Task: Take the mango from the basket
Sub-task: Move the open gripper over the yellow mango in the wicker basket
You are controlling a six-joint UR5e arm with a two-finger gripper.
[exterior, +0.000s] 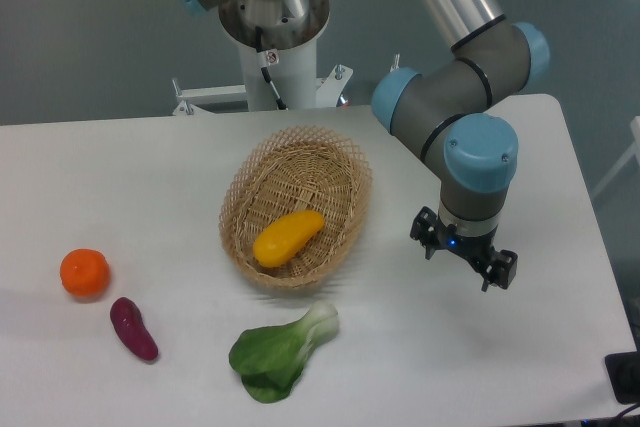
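Observation:
Next, my gripper grabs the mango by its rounded middle, to pick the mango out of the tan woven basket.
The mango, a smooth yellow-orange oval, lies inside the tan wicker basket, toward its near end. My gripper hangs over the white table to the right of the basket, well apart from its rim. Its two dark fingers point down and stand spread, with nothing between them.
A round orange tangerine and a purple sweet potato lie at the table's left. A green bok choy lies just in front of the basket. The arm's base stands behind the table, whose right edge runs close to the gripper.

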